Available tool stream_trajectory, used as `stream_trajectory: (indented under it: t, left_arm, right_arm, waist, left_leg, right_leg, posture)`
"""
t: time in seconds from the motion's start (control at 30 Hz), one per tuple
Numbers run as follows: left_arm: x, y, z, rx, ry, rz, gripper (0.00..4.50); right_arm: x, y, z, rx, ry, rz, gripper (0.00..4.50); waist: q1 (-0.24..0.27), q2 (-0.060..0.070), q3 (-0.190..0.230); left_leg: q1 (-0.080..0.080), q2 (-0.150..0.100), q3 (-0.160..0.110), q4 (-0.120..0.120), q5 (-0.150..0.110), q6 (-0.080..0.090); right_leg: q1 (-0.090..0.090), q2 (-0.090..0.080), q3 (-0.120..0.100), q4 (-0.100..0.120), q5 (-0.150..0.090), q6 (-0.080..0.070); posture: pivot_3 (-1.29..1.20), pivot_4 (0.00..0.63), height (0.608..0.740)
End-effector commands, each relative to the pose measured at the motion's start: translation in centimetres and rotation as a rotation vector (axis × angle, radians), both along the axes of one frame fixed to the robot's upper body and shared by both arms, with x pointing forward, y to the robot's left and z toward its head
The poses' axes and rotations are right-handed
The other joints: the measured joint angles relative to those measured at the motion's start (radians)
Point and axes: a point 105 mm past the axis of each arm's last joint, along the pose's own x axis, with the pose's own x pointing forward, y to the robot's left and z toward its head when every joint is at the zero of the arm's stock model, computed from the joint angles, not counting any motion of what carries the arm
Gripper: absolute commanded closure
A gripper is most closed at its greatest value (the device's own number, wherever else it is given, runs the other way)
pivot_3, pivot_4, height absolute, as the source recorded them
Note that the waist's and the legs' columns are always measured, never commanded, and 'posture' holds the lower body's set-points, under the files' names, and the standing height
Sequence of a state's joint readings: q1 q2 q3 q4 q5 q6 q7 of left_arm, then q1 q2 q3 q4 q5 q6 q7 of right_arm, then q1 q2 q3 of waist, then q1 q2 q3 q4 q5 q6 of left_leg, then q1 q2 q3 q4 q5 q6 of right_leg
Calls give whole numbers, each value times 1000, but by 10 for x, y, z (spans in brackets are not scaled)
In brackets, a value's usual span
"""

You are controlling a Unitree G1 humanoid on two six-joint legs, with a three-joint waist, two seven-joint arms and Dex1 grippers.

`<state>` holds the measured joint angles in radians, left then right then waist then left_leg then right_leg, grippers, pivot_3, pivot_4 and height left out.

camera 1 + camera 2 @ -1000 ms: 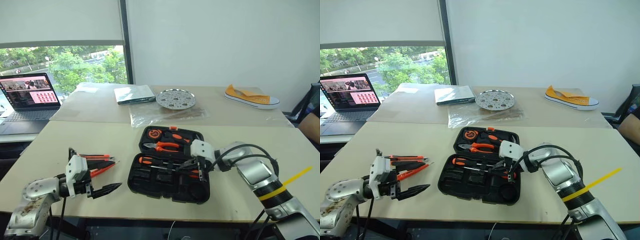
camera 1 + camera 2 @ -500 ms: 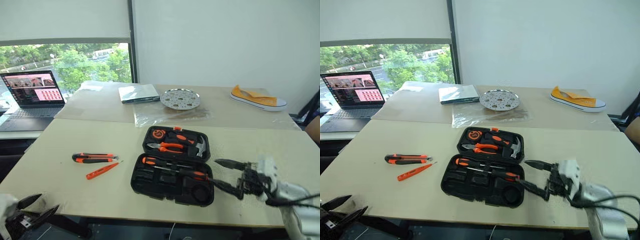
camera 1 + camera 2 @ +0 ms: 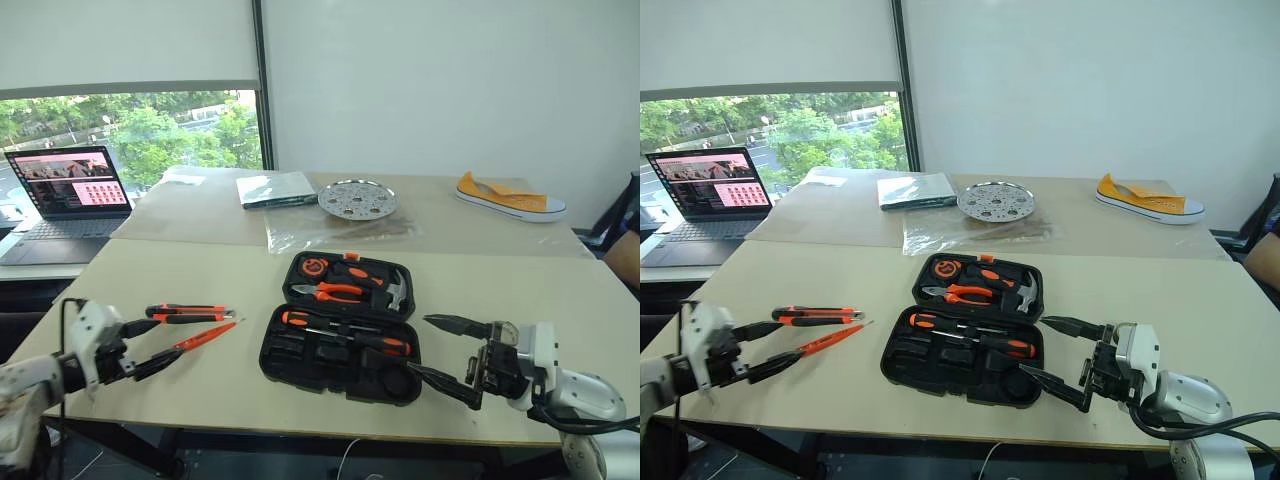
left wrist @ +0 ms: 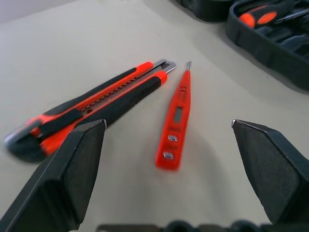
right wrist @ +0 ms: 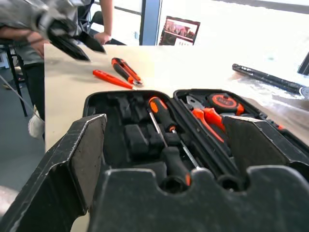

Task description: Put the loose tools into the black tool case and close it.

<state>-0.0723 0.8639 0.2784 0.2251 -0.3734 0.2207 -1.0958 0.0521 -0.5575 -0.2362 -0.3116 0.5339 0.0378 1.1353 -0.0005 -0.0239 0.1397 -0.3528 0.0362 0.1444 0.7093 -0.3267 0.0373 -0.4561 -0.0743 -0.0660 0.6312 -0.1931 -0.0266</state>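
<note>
The fingers are above the slim orange tool (image 3: 203, 335), so they would miss the tool if they closed now. My left gripper should go down first and then close on the tool.
The black tool case (image 3: 330, 384) lies open in the middle of the near table. Two screwdrivers (image 3: 345, 334) rest in its front half. Pliers, a hammer and a tape measure fill the lid half (image 3: 350, 280). Left of the case, on the bare table, lie the orange-black utility knife (image 3: 188, 313) and the slim orange tool (image 3: 203, 335). My left gripper (image 3: 165, 338) is open just left of these two, and its fingers frame the slim tool (image 4: 174, 123) and knife (image 4: 96, 104). My right gripper (image 3: 418, 343) is open at the case's right end, empty, facing into the case (image 5: 145, 121).
A laptop (image 3: 65, 195) stands open at the far left. On the far table are a flat packet (image 3: 273, 187), a perforated metal plate (image 3: 357, 198) on a plastic sheet, and a yellow shoe (image 3: 510, 197). A person sits at the right edge (image 3: 630, 235).
My right gripper was shut inside the case; it has opened and drawn back to the case's right end, leaving a screwdriver there. My left gripper dropped low, then came up left of the knife.
</note>
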Motion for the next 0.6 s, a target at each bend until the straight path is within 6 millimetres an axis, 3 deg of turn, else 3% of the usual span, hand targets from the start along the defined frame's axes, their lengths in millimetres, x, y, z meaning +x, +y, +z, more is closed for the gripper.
stream_trajectory:
  t: [0.03, 0.2, 0.33, 0.6]
  left_arm:
    - [7, 2, -11, 25, 50, -32, 0]
    - [21, -16, -16, -11, 47, -100, 0]
    - [25, -29, -19, -32, 50, -148, 1081]
    - [29, -40, -21, -42, 24, -198, 3977]
  right_arm:
    - [0, 0, 11, -12, -55, -5, 48]
    - [-4, 0, 8, -16, -43, -18, 48]
    - [-7, 0, 4, -22, -28, -29, 0]
    - [-11, 1, -1, -25, 1, -38, 0]
  waist:
    - [-2, 0, 0]
    - [13, 0, 0]
    - [19, 0, 0]
    - [13, 0, 0]
  left_leg:
    - [0, 0, 0, 0, 0, 0]
    - [-1, -2, 0, 0, -1, 1]
    - [-1, -2, -1, 1, -2, 3]
    - [0, -2, -1, 2, -2, 4]
  right_leg:
    - [0, 1, -1, 0, -1, 0]
    - [0, -1, -2, 0, -3, 1]
    - [2, -3, -2, 0, -3, 2]
    - [2, -3, 0, 0, -3, 3]
  posture:
    - [0, 150, 740]
    - [0, 150, 740]
    - [0, 150, 740]
    - [0, 150, 740]
